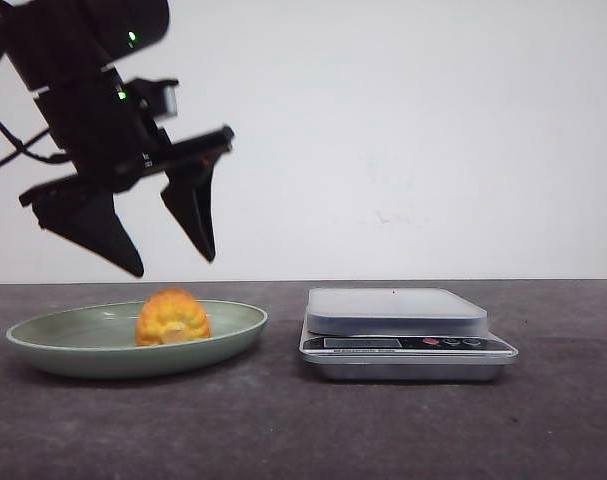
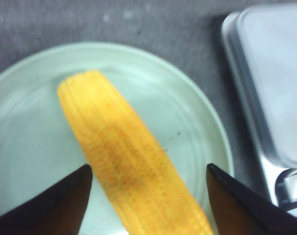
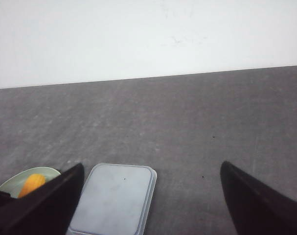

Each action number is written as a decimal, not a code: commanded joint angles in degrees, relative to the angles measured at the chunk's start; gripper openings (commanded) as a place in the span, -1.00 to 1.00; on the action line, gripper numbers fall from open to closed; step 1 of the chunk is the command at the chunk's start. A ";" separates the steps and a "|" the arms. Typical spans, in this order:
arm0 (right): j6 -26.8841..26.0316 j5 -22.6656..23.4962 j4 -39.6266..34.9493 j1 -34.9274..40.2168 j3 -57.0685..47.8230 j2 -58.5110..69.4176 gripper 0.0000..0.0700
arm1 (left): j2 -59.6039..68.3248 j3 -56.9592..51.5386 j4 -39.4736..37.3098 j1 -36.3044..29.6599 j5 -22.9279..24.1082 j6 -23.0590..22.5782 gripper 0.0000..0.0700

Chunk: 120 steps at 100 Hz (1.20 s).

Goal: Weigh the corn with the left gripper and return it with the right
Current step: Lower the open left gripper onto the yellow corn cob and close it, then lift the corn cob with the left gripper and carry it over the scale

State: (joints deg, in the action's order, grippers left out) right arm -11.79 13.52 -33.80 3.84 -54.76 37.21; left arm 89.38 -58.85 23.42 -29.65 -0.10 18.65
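My left gripper's fingers are above the top of the corn in the green plate (image 1: 53,345). My left gripper needs to go lower first and then close on the corn.
The yellow-orange corn (image 1: 172,317) lies in a pale green plate (image 1: 53,345) on the left of the table. My left gripper (image 1: 173,262) hangs open just above it, fingertips apart and clear of the cob. In the left wrist view the corn (image 2: 124,152) lies lengthwise between the two open fingers (image 2: 65,196), not touched. The silver scale (image 1: 397,312) stands right of the plate with nothing on it. My right gripper (image 3: 150,196) is open and empty, high above the scale (image 3: 114,198); it does not show in the front view.
The dark grey table (image 1: 383,430) runs to a white wall behind. The scale's display and buttons (image 1: 403,343) face the front. In the right wrist view the plate (image 3: 11,182) with the corn (image 3: 31,184) shows beside the scale.
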 commanded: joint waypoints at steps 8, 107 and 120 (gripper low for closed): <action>0.94 0.20 -0.20 0.15 -1.07 0.13 0.61 | 2.84 -0.77 1.03 -1.03 0.42 0.48 0.24; 1.99 0.00 -1.40 0.15 -1.07 0.13 0.61 | -7.08 -1.68 6.32 -3.87 1.68 0.00 -0.99; 1.97 0.02 -1.38 0.15 -1.07 0.13 0.61 | -10.01 -5.46 6.34 -5.25 1.64 0.42 -0.99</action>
State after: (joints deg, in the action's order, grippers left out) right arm -10.44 13.50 -35.55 3.84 -54.76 37.17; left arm 78.67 -61.19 30.52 -34.02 1.54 19.66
